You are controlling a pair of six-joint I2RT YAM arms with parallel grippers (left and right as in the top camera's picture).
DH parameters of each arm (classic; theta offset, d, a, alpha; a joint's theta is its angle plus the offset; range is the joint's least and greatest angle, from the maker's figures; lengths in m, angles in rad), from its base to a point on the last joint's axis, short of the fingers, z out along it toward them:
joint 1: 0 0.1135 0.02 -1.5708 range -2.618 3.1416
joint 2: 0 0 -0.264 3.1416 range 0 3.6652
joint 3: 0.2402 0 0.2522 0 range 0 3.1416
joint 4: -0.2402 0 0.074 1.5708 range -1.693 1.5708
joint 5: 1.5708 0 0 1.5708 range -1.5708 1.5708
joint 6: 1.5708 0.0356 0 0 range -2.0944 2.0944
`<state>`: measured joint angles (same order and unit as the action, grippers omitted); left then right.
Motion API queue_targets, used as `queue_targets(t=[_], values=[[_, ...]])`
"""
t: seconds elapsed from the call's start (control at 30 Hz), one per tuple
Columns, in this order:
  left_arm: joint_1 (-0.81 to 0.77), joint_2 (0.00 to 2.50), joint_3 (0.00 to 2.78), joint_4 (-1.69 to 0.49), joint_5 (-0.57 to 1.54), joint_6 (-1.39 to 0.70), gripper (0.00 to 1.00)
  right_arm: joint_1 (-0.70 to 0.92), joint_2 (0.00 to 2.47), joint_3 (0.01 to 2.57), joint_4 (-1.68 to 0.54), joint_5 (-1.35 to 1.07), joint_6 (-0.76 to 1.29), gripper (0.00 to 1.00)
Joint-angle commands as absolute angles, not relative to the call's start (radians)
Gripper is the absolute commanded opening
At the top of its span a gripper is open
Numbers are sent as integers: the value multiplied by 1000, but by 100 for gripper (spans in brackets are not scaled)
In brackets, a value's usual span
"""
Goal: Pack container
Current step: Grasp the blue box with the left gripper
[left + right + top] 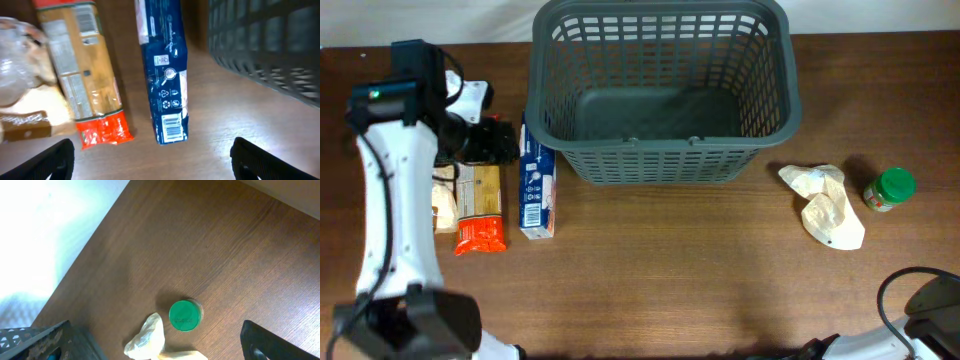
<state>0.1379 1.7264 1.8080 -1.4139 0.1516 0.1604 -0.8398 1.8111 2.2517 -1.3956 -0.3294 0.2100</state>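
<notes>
The blue box needs to go into the basket with its bottom free, so my left gripper will next grab it from above, across the box's narrow barcode side (pixel 533 188) (pixel 168 87).
The container (pixel 665 160), a large dark grey lattice basket, stands at the back middle of the table with nothing in it; its side also shows in the left wrist view (pixel 270 45). My left gripper (pixel 488 140) (pixel 155 167) is open and empty, above the table just left of the basket. Below it lie a blue box (pixel 537 187) (pixel 165 75), a tan packet with a red end (pixel 480 207) (pixel 85 80) and a clear bag of bread (pixel 445 207) (pixel 20 85). My right gripper (pixel 155 347) is open and empty, high above a green-lidded jar (pixel 890 188) (pixel 185 315) and a crumpled white bag (pixel 825 205) (pixel 147 340).
The right arm (pixel 930 305) sits at the table's front right corner. The table's far edge runs close behind the basket and past the jar in the right wrist view.
</notes>
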Motion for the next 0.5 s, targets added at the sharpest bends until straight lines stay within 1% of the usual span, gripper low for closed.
queue_targets(t=[0.0, 0.3, 0.47], values=[[144, 1844, 1800, -1411, 153, 234, 92, -838, 1811, 2259, -1396, -324, 218, 98], [101, 2077, 1799, -1386, 154, 242, 92, -838, 1811, 2259, -1396, -324, 218, 99], [54, 2145, 1782, -1354, 153, 264, 91, -838, 1811, 2259, -1396, -324, 218, 99]])
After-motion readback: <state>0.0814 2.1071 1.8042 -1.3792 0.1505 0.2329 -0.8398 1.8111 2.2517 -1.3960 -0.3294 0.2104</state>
